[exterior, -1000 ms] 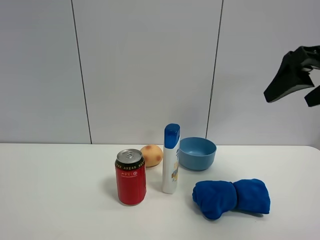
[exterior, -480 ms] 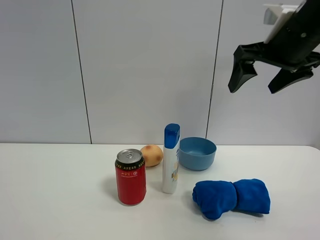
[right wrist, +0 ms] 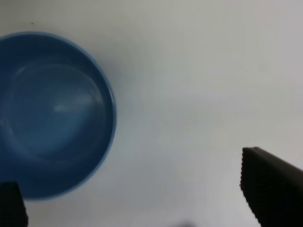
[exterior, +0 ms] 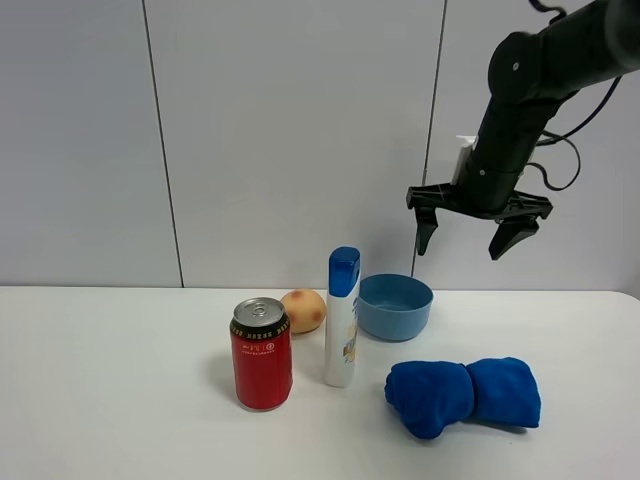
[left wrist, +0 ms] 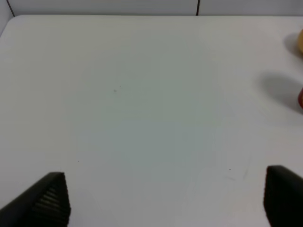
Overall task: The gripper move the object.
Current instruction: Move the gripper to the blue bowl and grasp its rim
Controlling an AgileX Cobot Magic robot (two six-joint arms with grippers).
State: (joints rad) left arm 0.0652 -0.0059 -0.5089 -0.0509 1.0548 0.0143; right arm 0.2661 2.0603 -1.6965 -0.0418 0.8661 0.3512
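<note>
The blue bowl has to go to the empty table beside the red soda can, so the robot's right gripper should next grab the bowl by its rim [exterior: 430, 291] [right wrist: 113, 109].
On the white table [exterior: 120, 400] stand a red soda can [exterior: 262, 354], a white bottle with a blue cap [exterior: 342, 317], a round tan fruit [exterior: 303, 311], an empty blue bowl [exterior: 395, 306] and a blue cloth bundle [exterior: 463, 394]. My right gripper [exterior: 468, 240] is open and empty, high in the air above and just right of the bowl. The right wrist view looks down on the bowl [right wrist: 54, 113] beside the open fingers [right wrist: 270, 184]. My left gripper [left wrist: 165, 198] is open over bare table; it is out of the high view.
A grey panelled wall [exterior: 300, 130] stands behind the table. The left wrist view catches an edge of the can [left wrist: 300, 98] and of the fruit [left wrist: 300, 41] at its right side.
My right arm has swung in from the upper right and come down to the left, and now hangs above the bowl. The objects on the table have not moved.
</note>
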